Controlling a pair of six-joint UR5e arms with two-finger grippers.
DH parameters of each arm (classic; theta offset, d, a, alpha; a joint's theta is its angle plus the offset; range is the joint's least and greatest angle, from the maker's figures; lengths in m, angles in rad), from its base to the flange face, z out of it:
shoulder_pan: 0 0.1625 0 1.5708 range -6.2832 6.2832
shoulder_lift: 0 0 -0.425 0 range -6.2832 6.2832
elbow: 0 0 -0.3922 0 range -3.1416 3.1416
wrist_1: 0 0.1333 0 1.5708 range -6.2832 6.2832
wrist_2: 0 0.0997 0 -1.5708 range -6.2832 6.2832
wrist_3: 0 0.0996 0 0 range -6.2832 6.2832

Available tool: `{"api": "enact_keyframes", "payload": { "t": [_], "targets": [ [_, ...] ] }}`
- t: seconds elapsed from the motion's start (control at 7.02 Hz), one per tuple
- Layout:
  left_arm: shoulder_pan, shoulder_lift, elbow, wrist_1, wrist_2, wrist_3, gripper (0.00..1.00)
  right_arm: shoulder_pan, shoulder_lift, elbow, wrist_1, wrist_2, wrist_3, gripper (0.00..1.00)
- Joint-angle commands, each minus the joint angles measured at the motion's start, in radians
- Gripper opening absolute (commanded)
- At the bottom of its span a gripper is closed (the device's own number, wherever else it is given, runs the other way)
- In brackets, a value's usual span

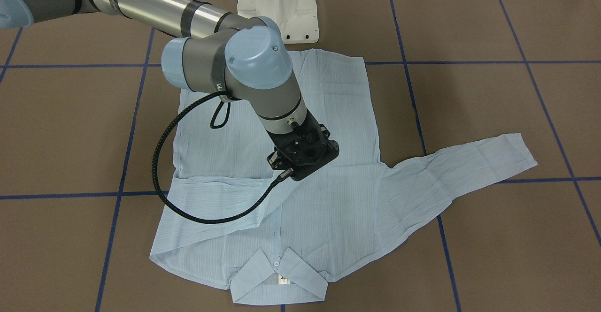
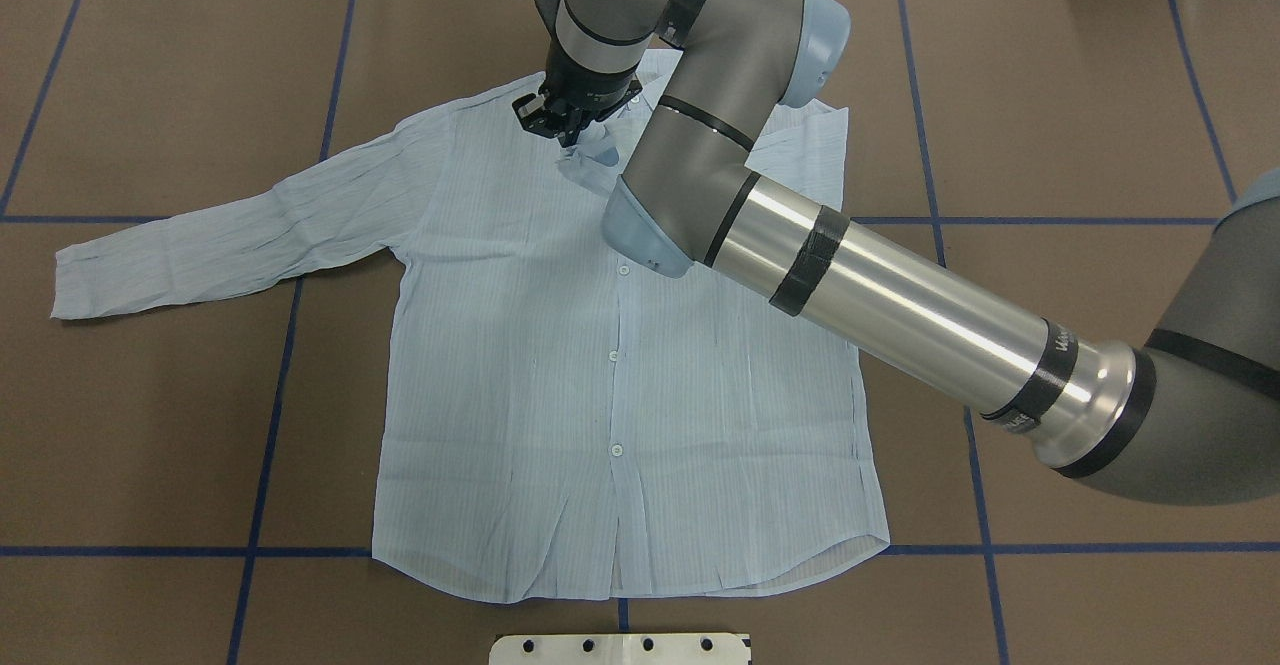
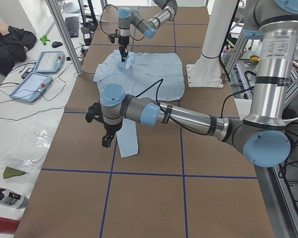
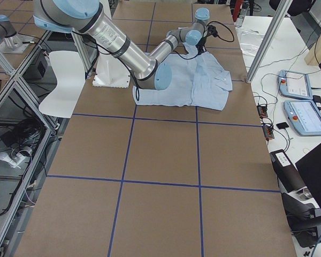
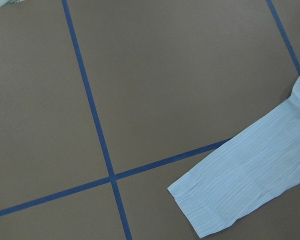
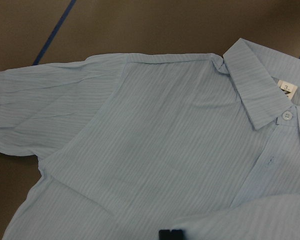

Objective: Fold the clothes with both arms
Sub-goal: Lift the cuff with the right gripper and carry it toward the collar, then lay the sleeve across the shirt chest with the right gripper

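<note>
The cuff's collar-side corner (image 1: 258,224) stops short of the button placket (image 1: 276,235), so it's too early to let go. My right gripper should keep holding the cuff and carry it about 9 cm across the placket, toward the unfolded sleeve, before it opens.
The light-blue striped shirt (image 2: 520,365) lies buttoned and front up on the brown table, collar (image 1: 279,279) at the far side from the robot. Its right sleeve (image 1: 211,194) is folded across the chest. My right gripper (image 2: 562,133) stands over the upper chest beside the collar, shut on that sleeve's cuff (image 2: 592,163), which rises slightly to it. One black fingertip (image 6: 170,234) shows in the right wrist view. The left sleeve (image 2: 220,240) lies spread outward. My left gripper (image 3: 106,140) hovers over its cuff (image 5: 210,200); I cannot tell whether it is open or shut.
The white pedestal base (image 1: 278,7) stands at the shirt's hem side. Blue tape lines (image 5: 97,125) cross the brown table. Along the brown table's long side, a side table holds two teach pendants (image 3: 37,74), and a person (image 3: 7,42) sits there. Metal frame posts (image 3: 64,34) stand at the corners.
</note>
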Motion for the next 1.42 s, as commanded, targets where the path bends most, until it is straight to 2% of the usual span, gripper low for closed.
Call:
{"api": "enact_keyframes", "payload": {
  "t": [0.0,0.28,1.28],
  "targets": [
    [0.0,-0.001,0.005,0.0,-0.002,0.0,1.0,-0.042,0.048,-0.092,0.051,-0.057,0.006,0.0],
    [0.0,-0.001,0.007,0.0,0.0,0.0,1.0,-0.071,0.05,-0.135,0.101,-0.097,0.006,0.0],
    [0.0,-0.007,0.027,-0.002,0.0,0.002,1.0,-0.125,0.072,-0.161,0.166,-0.148,0.006,0.0]
  ]
}}
